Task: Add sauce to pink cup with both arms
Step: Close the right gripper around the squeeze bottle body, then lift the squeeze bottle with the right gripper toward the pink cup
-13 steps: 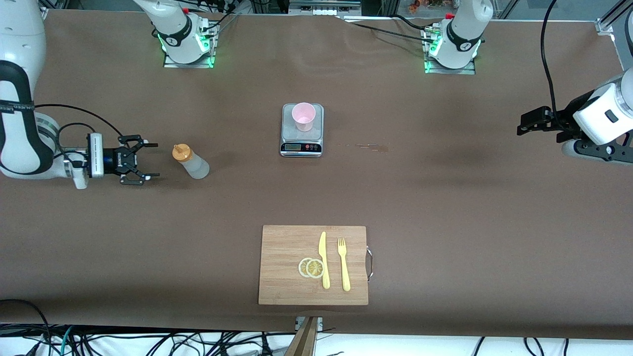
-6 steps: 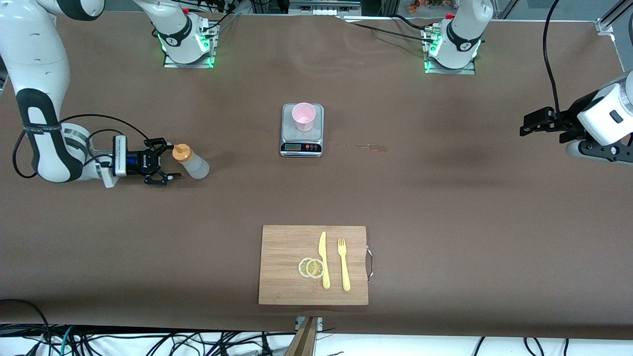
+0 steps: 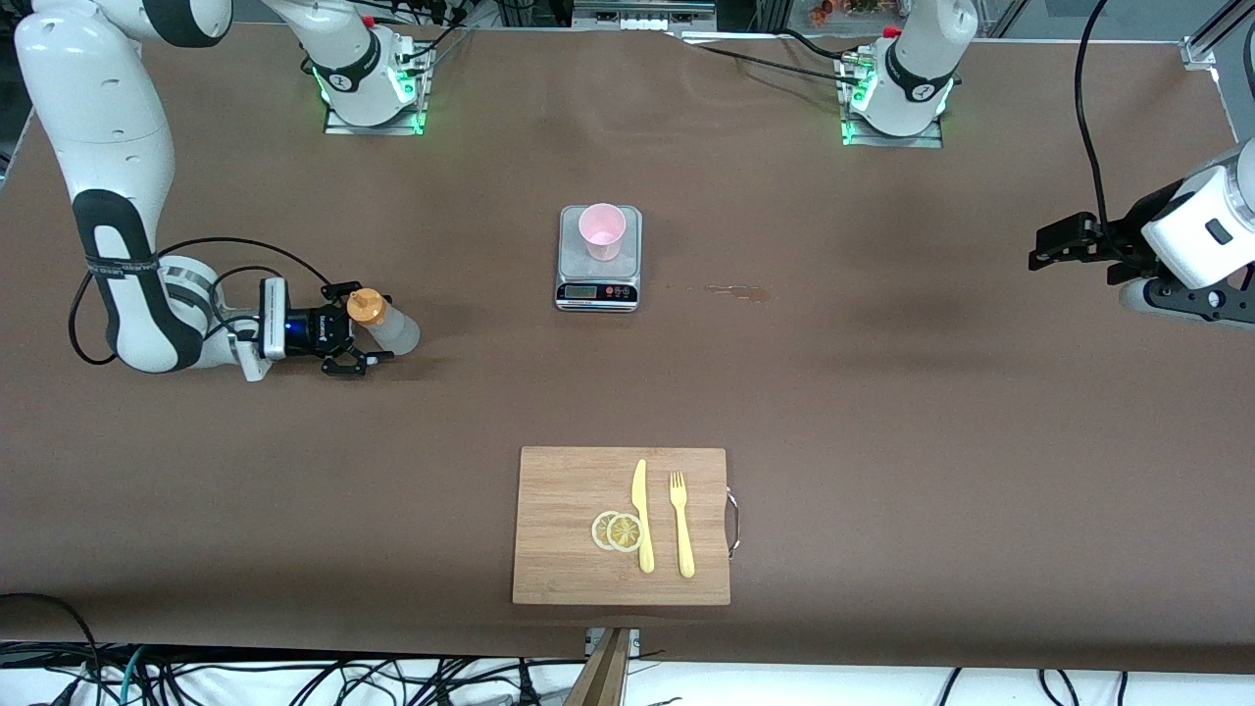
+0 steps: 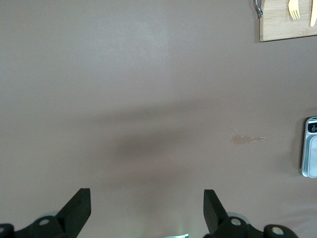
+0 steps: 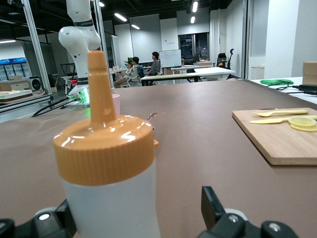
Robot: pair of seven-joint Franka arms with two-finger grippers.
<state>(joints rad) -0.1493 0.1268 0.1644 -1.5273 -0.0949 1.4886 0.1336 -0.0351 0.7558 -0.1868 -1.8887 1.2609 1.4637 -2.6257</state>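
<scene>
My right gripper should next grab the sauce bottle by its frosted white body. It should then add sauce to the pink cup.
The sauce bottle, frosted white with an orange nozzle cap, stands on the table toward the right arm's end. My right gripper is open, low over the table, with one finger on each side of the bottle. In the right wrist view the bottle fills the gap of the gripper, close against one finger and apart from the other. The pink cup stands upright on a small scale at mid-table. My left gripper hangs open and empty over the left arm's end; it also shows in the left wrist view.
A wooden cutting board nearer the front camera carries a yellow knife, a yellow fork and lemon slices. A small spill stain lies beside the scale, toward the left arm's end.
My right gripper has moved along the table toward the sauce bottle, and its open fingers now straddle it. The left arm has hardly moved.
</scene>
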